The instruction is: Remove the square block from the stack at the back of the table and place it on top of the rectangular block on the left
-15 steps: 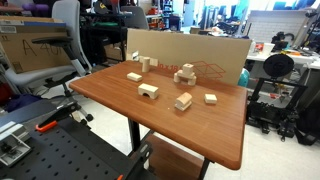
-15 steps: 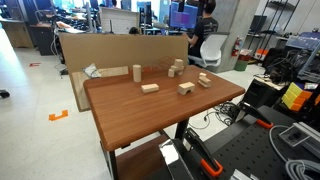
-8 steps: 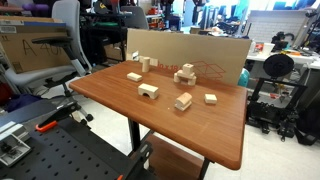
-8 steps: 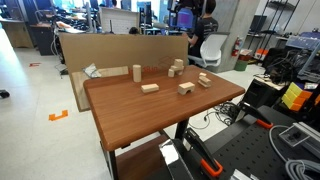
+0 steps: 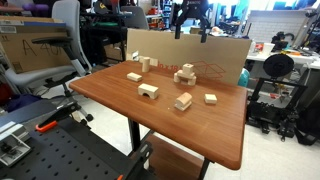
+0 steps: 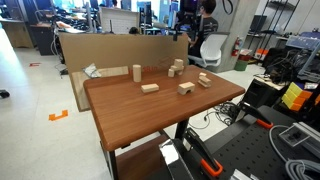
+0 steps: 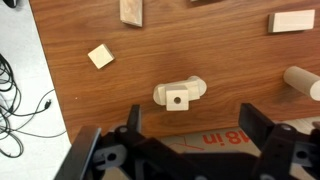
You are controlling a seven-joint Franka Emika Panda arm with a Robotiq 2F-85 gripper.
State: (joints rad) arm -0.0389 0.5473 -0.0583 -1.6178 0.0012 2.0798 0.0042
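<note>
I need to grab the square block next, from above and by opposite sides. The square block's bottom then stays free to sit on the rectangular block.
The stack (image 5: pixel 185 73) of pale wooden blocks stands at the back of the reddish-brown table (image 5: pixel 120 100), near the cardboard wall; it also shows in an exterior view (image 6: pixel 177 68). In the wrist view the square block (image 7: pixel 177 98), with a small hole in its top, sits on the wider rounded base piece (image 7: pixel 197 88). The flat rectangular block (image 5: pixel 134 76) lies at the left, also seen in an exterior view (image 6: pixel 150 88). My gripper (image 5: pixel 190 22) hangs high above the stack, open and empty, and shows in an exterior view (image 6: pixel 185 20) and in the wrist view (image 7: pixel 195 125).
An upright block (image 5: pixel 144 64) stands beside the rectangular block. An arch block (image 5: pixel 148 91) and two loose blocks (image 5: pixel 183 101) (image 5: pixel 211 98) lie mid-table. A cardboard wall (image 5: pixel 220 50) lines the back edge. Chairs and desks surround the table.
The gripper has come down into view above the stack at the back of the table. The blocks have not moved.
</note>
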